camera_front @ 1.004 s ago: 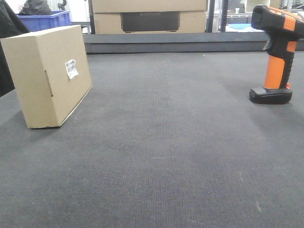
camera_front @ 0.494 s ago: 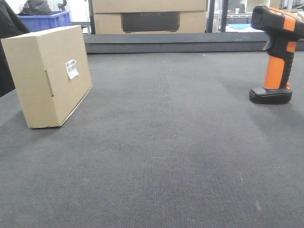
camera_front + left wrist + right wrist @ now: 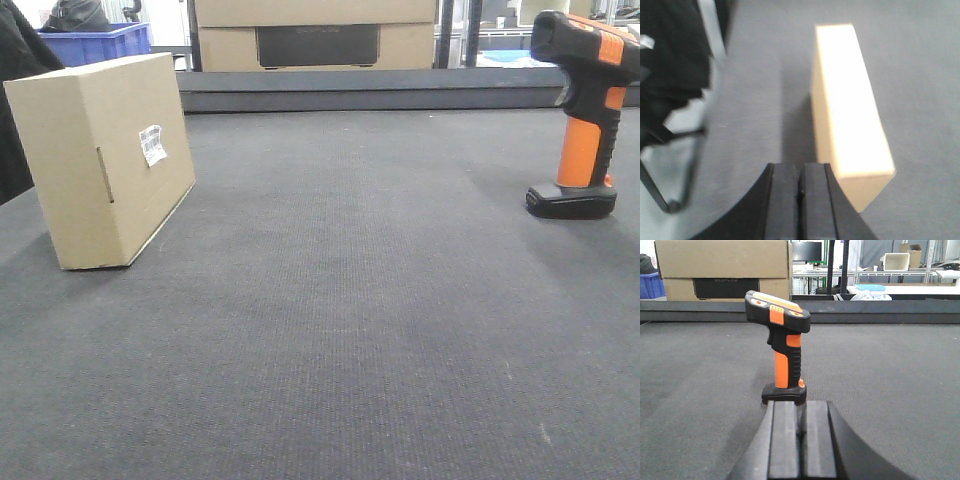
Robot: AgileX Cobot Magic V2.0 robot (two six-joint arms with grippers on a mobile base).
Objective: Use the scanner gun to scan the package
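I need to reach the package with my left gripper and grab its narrow top (image 3: 90,66), so the package's barcode label (image 3: 153,145) stays free for scanning.
The package (image 3: 105,160), a plain brown cardboard box, stands on edge at the table's left, its white barcode label (image 3: 151,144) on the broad face turned right. In the left wrist view the package (image 3: 850,110) shows from above, just ahead and right of my left gripper (image 3: 801,172), which is shut and empty. The scanner gun (image 3: 585,110) stands upright on its black base at the far right. It also shows in the right wrist view, where the scanner gun (image 3: 785,350) rises directly ahead of my right gripper (image 3: 801,407), shut on nothing, fingertips close to the base.
Larger cardboard boxes with a dark panel (image 3: 315,35) and a blue bin (image 3: 95,42) sit behind the raised dark back edge (image 3: 370,90). A black chair with dark fabric (image 3: 670,65) stands past the table's left edge. The dark grey felt runs between package and scanner.
The whole front view has slid a few pixels to the right; the package and the scanner gun stand where they were on the table.
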